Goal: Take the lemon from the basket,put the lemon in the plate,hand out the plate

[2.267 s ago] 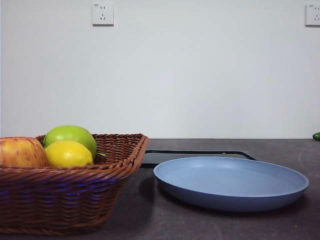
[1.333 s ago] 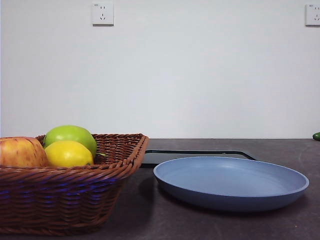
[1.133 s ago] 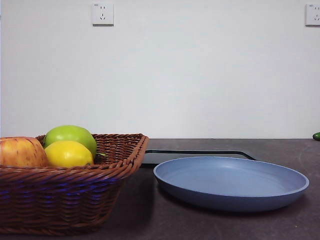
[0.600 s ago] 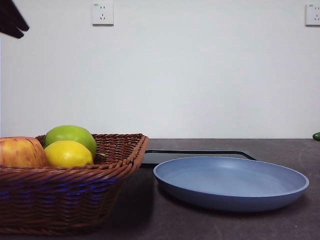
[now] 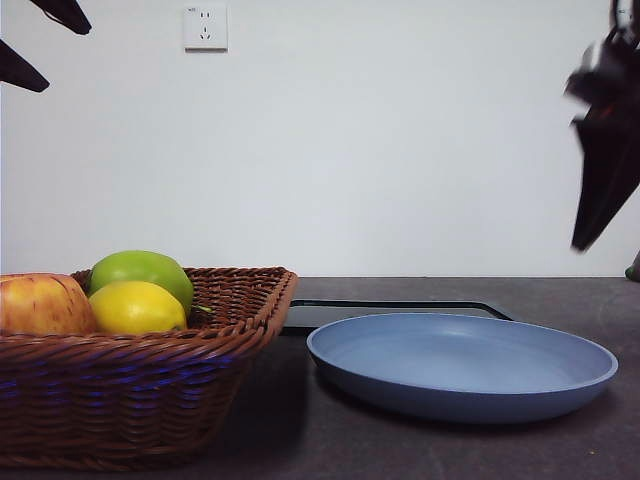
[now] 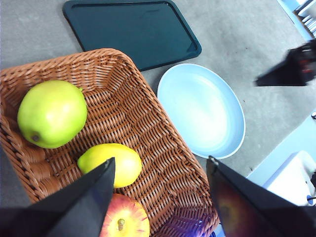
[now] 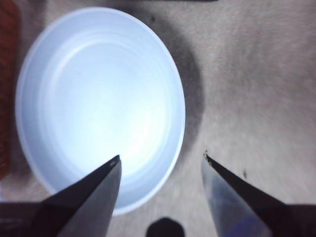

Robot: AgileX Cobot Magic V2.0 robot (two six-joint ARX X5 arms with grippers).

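My right gripper will grab the plate by its rim (image 5: 600, 368) to hand out the plate with the lemon (image 5: 136, 308) on it.
The yellow lemon (image 5: 136, 308) lies in the brown wicker basket (image 5: 150, 390) at the left, beside a green apple (image 5: 142, 270) and a red-yellow apple (image 5: 42, 305). In the left wrist view the lemon (image 6: 111, 163) lies between the two apples in the basket (image 6: 148, 133). My left gripper (image 6: 160, 165) is open and hangs high above the basket; its tips show at the top left of the front view (image 5: 45, 40). The blue-grey plate (image 5: 460, 365) stands empty on the table to the right. My right gripper (image 7: 160, 158) is open above the plate's rim (image 7: 180, 113), seen at the right edge of the front view (image 5: 605, 150).
A flat black tray (image 5: 390, 312) lies behind the plate, next to the basket; it also shows in the left wrist view (image 6: 131, 29). A small green thing (image 5: 633, 272) sits at the far right edge of the table.
Both arms have come into view: the left gripper's tips at the top left, the right gripper at the right edge. The fruits, basket and plate have not moved.
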